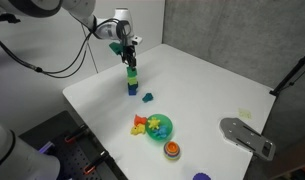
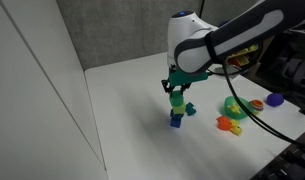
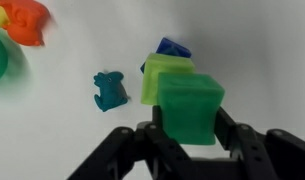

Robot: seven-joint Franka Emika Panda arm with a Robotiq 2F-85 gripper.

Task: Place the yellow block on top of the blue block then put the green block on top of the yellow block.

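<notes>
The green block's lower edge meets the yellow block's top and the green block would rest there, so it is time for my gripper to open now.
The blue block (image 1: 131,90) stands on the white table with the yellow block (image 1: 132,77) on top of it. In the wrist view the blue block (image 3: 173,49) shows behind the yellow block (image 3: 164,76). My gripper (image 3: 190,115) is shut on the green block (image 3: 190,106) and holds it at the top of the stack, slightly offset from the yellow block. In both exterior views the gripper (image 1: 129,55) (image 2: 178,88) is directly above the stack, with the green block (image 1: 131,66) (image 2: 178,99) at the yellow block's top; contact cannot be told.
A teal-blue toy piece (image 1: 147,97) (image 3: 111,89) lies beside the stack. A green bowl (image 1: 164,126) with yellow-orange toy pieces (image 1: 142,125) stands nearer the table's front. An orange item (image 1: 172,150), a purple item (image 1: 200,177) and a grey plate (image 1: 247,136) lie further off.
</notes>
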